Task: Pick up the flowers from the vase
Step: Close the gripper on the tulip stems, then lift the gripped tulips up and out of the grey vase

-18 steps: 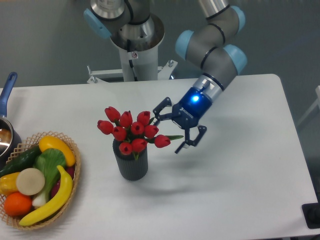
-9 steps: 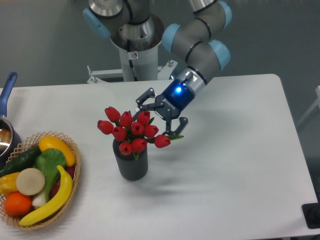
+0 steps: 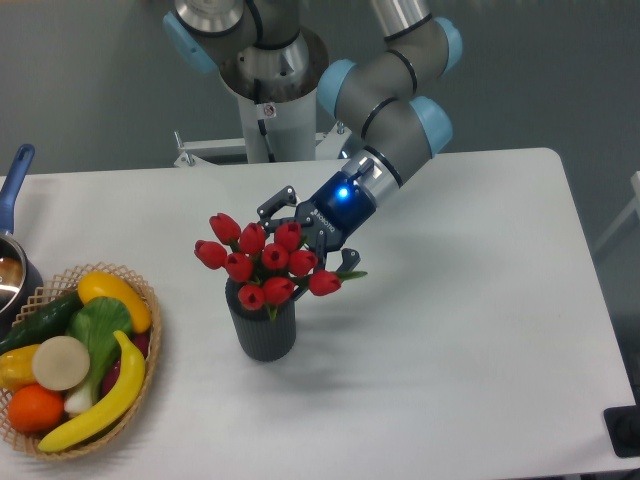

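Note:
My gripper grabs the flowers (image 3: 262,262) by their green stems next, to pick them up from the vase (image 3: 262,325).
The flowers (image 3: 262,262), a bunch of red tulip buds on green stems, stand in the vase (image 3: 262,325), a short dark grey ribbed cylinder left of the table's middle. My gripper (image 3: 305,237) comes in from the right at bud height, its blue light lit. It is open, with one finger behind the upper buds and the other by the rightmost bud. The fingertips sit partly behind the blooms, and nothing is clamped between them.
A woven basket (image 3: 150,345) with bananas, an orange, a cucumber and other produce sits at the front left. A pot with a blue handle (image 3: 14,185) is at the left edge. The arm's base column (image 3: 268,105) rises behind the table.
The gripper has travelled left and slightly up, from beside the bunch's right side to right against the buds, staying open. Flowers and vase have not moved.

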Robot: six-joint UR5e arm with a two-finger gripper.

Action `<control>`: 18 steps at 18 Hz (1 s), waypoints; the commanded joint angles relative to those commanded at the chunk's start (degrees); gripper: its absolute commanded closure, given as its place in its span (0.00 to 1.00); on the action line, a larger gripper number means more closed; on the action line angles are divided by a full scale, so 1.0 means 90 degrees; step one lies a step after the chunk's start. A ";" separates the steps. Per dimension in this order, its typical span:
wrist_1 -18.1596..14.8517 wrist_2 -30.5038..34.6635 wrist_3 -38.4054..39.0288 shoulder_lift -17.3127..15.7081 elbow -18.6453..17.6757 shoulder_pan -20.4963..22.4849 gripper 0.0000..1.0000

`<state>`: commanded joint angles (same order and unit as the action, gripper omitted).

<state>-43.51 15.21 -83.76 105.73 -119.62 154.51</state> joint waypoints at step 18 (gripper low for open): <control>-0.0010 0.0000 0.0088 -0.0088 -0.0049 0.0049 0.67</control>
<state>-43.59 15.21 -82.97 104.94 -120.06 154.95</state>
